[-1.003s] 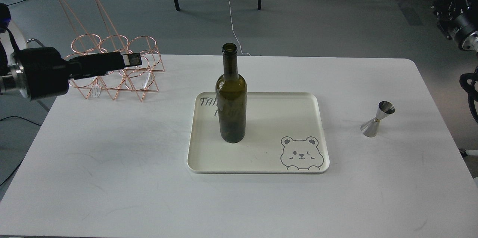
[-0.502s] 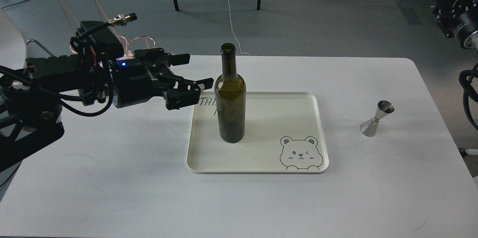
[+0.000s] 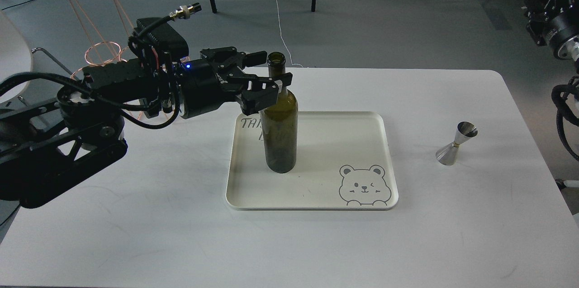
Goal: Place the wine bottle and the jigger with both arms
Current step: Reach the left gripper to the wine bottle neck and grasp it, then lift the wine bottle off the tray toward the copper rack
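Observation:
My left gripper is to place the wine bottle in the copper rack (image 3: pixel 103 49), so next it needs to grab the bottle by its neck (image 3: pixel 277 68).
The dark olive-green wine bottle (image 3: pixel 280 134) stands upright on the left part of a cream tray (image 3: pixel 334 143) with a bear drawing. My left gripper (image 3: pixel 270 71) is open, with one finger behind the bottle's neck and one in front of it, at shoulder height. I cannot tell whether the fingers touch the glass. The steel jigger (image 3: pixel 457 143) stands upright on the white table (image 3: pixel 135 215), to the right of the tray and apart from it. Only parts of my right arm (image 3: pixel 561 35) show at the right edge; its gripper is partly in view at the top right.
A copper wire bottle rack (image 3: pixel 97 48) stands at the table's back left, mostly hidden behind my left arm. Chair legs and cables are on the floor beyond the table's far edge.
My left arm has swung in from the left and moved right and slightly down. Its open fingers now straddle the bottle's neck. The bottle and jigger have not moved.

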Robot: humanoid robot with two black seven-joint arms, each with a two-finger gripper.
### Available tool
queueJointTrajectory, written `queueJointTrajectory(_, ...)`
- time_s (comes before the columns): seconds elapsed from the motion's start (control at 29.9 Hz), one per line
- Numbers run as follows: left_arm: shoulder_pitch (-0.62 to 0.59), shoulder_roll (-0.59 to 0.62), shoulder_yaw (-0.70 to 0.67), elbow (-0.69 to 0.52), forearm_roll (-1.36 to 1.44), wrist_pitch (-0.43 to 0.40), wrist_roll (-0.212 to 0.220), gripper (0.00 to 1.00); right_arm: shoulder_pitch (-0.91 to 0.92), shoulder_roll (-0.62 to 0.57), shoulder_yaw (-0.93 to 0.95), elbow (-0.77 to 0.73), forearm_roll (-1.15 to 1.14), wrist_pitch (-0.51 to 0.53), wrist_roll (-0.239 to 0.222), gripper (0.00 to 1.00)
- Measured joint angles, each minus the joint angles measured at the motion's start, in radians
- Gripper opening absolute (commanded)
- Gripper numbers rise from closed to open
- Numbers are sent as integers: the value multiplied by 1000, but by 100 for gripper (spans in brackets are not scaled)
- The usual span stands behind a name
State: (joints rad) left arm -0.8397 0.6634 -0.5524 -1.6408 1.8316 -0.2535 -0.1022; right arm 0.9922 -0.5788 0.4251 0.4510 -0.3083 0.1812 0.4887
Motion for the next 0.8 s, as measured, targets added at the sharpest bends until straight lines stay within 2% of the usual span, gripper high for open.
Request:
queueJointTrajectory(0.07, -1, -4, 0, 1, 0, 0, 1, 41, 0, 0, 0, 0, 0, 0, 0, 96)
queueJointTrajectory(0.13, -2, -5, 1, 2, 0, 0, 1, 30, 0, 1, 0, 0, 0, 0, 0, 96)
queueJointTrajectory(0.3, -5, 3, 3, -6, -2, -2, -2, 13, -1, 1, 0, 0, 0, 0, 0, 96)
queueJointTrajectory(0.37, -6, 3, 3, -12, -3, -2, -3, 9, -1, 1, 0, -1, 0, 0, 0, 96)
queueJointTrajectory(0.57, -23, 5, -10, -17, -10, 1, 0, 8, -1, 1, -1, -1, 0, 0, 0, 96)
queueJointTrajectory(0.8, -40, 76, -170, -17, -84, 3, -7, 8, 3, -4, -2, -2, 0, 2, 0, 96)
